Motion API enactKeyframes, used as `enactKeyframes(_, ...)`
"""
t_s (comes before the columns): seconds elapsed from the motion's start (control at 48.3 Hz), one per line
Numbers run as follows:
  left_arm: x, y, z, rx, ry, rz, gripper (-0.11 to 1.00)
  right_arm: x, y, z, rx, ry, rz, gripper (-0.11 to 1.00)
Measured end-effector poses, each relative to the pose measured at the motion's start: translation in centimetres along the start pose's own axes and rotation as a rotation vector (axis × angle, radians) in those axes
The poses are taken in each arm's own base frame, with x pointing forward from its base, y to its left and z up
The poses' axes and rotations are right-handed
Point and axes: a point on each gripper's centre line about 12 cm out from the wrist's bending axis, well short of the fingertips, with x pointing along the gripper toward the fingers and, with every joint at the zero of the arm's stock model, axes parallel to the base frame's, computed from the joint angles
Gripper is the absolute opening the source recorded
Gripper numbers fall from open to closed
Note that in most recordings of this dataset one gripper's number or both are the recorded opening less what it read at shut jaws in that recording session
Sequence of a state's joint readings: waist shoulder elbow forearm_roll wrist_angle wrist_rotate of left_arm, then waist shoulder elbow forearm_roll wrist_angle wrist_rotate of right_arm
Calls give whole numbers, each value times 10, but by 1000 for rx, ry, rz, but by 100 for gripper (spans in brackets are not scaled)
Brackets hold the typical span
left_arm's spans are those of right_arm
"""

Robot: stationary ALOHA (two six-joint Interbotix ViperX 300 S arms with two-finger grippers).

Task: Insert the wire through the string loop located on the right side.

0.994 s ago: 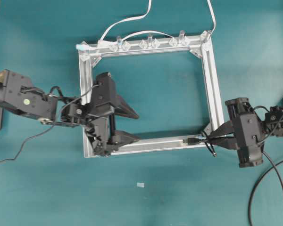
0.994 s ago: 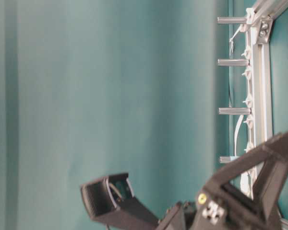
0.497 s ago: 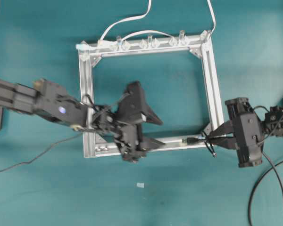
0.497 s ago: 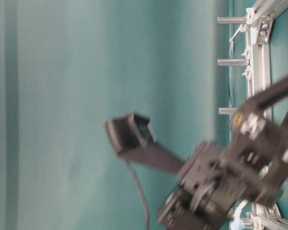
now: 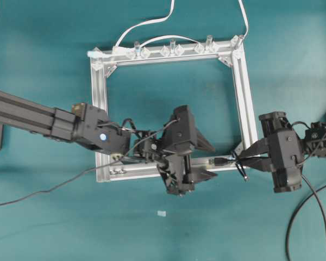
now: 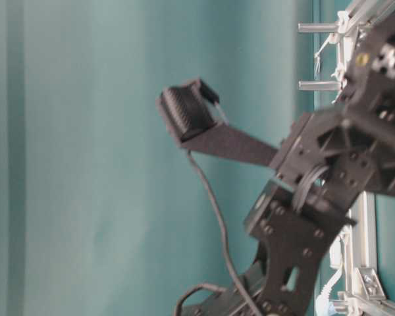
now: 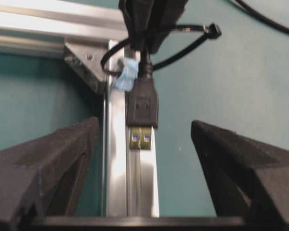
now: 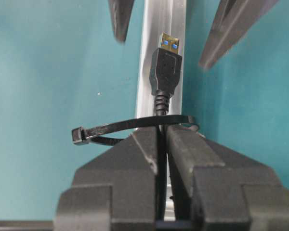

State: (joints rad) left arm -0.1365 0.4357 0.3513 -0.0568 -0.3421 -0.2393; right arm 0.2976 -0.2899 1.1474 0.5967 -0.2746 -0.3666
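Observation:
The left gripper picks up the wire by its black plug (image 5: 219,161) next, since the string loop and my right gripper crowd the cable close behind.
The wire's black plug (image 5: 219,161) with its metal tip lies over the silver frame's (image 5: 244,92) bottom rail near the lower right corner. My right gripper (image 5: 244,158) is shut on the cable just behind the plug (image 8: 166,67). The string loop (image 8: 135,123), a thin black strap, crosses the cable at the right gripper's fingertips (image 8: 183,144). In the left wrist view the loop (image 7: 183,41) appears to ring the cable, and the plug (image 7: 142,108) pokes out toward my left gripper (image 7: 144,127). The left gripper (image 5: 213,161) is open, one finger on each side of the rail, short of the plug.
White cables (image 5: 146,23) run off the frame's top rail, which carries clear plastic clips (image 5: 173,50). A blue tape scrap (image 7: 125,77) sits at the corner bracket. The right arm's black cable (image 5: 309,201) trails at lower right. A small white scrap (image 5: 162,213) lies below the frame.
My left arm has swung right along the bottom rail, from the frame's left side up to the plug, staying open. The right gripper and the wire have not moved.

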Motion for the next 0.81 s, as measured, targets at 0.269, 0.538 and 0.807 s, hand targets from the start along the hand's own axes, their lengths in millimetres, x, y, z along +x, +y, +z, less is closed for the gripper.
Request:
enactKeyframes(0.269, 16, 1, -1, 1, -8, -1, 59, 0, 0, 0, 0, 0, 0, 7)
enactKeyframes(0.538, 16, 1, 0, 0, -13, -1, 20, 0, 0, -2, -2, 2, 0, 7)
enactKeyframes(0.807, 16, 1, 1, -1, -16, -1, 20, -1, 0, -6, -3, 22, 3, 7)
